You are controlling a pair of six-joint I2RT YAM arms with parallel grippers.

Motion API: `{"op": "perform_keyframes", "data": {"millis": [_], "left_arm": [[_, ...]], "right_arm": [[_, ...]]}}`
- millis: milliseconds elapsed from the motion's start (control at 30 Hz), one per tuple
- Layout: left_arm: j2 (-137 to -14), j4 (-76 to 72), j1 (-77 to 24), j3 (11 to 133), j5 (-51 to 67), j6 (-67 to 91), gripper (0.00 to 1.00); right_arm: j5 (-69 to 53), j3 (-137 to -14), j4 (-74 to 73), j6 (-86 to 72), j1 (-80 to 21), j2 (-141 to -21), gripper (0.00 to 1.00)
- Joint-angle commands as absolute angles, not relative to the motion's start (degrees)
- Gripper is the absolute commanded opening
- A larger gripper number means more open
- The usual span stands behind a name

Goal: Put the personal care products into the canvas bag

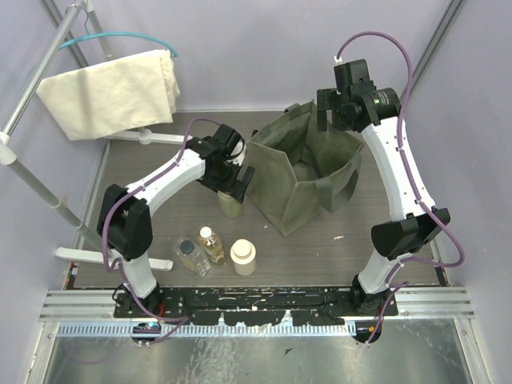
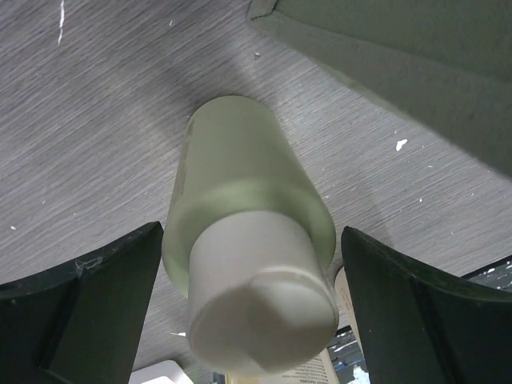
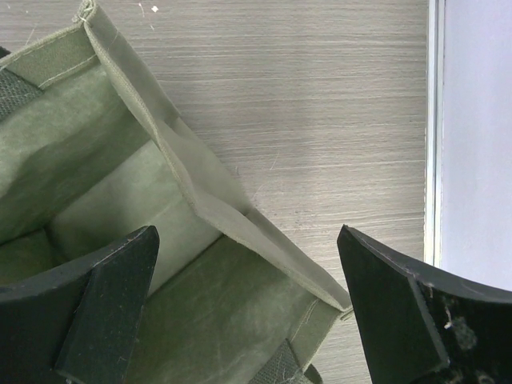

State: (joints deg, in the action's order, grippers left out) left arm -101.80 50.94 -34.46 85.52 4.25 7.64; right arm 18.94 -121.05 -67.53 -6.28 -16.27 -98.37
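The bottle's top is between my left gripper's fingers, which reach past the cap in the left wrist view, so my left gripper should close. Closing now would hold the bottle.
The olive-yellow bottle [image 1: 230, 204] with a cream cap [image 2: 264, 300] stands upright just left of the olive-green canvas bag [image 1: 308, 172]. My left gripper [image 1: 234, 182] is open and straddles the bottle [image 2: 232, 160]; the left finger is at its side and a gap shows on the right. The amber bottle [image 1: 211, 243], the squat cream bottle [image 1: 242, 257] and the clear dark-capped bottle [image 1: 190, 254] stand together near the front. My right gripper [image 1: 326, 112] is open and empty above the bag's far right corner [image 3: 210, 200]. The bag is open and looks empty inside.
A cream cloth hangs on a hanger from a metal rack [image 1: 36, 72] at the back left. The bag's wall [image 2: 400, 72] is close to the right of the left gripper. The table's right edge [image 3: 432, 120] meets a white wall.
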Motion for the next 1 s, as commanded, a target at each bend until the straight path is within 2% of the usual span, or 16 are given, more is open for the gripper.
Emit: {"op": "perform_keyframes", "data": {"millis": [0,200,333,500,600,833,967], "left_arm": [[-105.36,56.99,-34.72,91.92,7.35,5.53,1.00],[-108.15,59.64,-34.72,94.09,7.74,4.82,0.91],[-108.81,62.39,-34.72,93.83,8.43,4.66,0.79],[-107.97,61.75,-34.72,91.34,7.97,4.73,0.68],[-108.45,61.61,-34.72,91.56,7.92,4.83,0.52],[-106.45,62.33,-34.59,93.61,8.94,5.23,0.07],[-102.12,62.34,-33.79,97.06,6.51,6.67,0.01]], "right_arm": [[20.02,-120.57,-65.48,-7.05,-15.93,-95.74,1.00],[20.43,-119.82,-65.48,-7.05,-15.87,-95.47,1.00],[20.87,-119.38,-65.48,-6.94,-15.65,-95.36,1.00],[20.89,-119.27,-65.48,-6.61,-15.42,-95.77,1.00],[20.62,-119.32,-65.39,-6.45,-15.43,-96.26,1.00],[20.48,-119.43,-65.39,-5.96,-15.46,-97.18,1.00],[20.35,-119.59,-65.41,-5.60,-15.46,-97.51,1.00]]}}
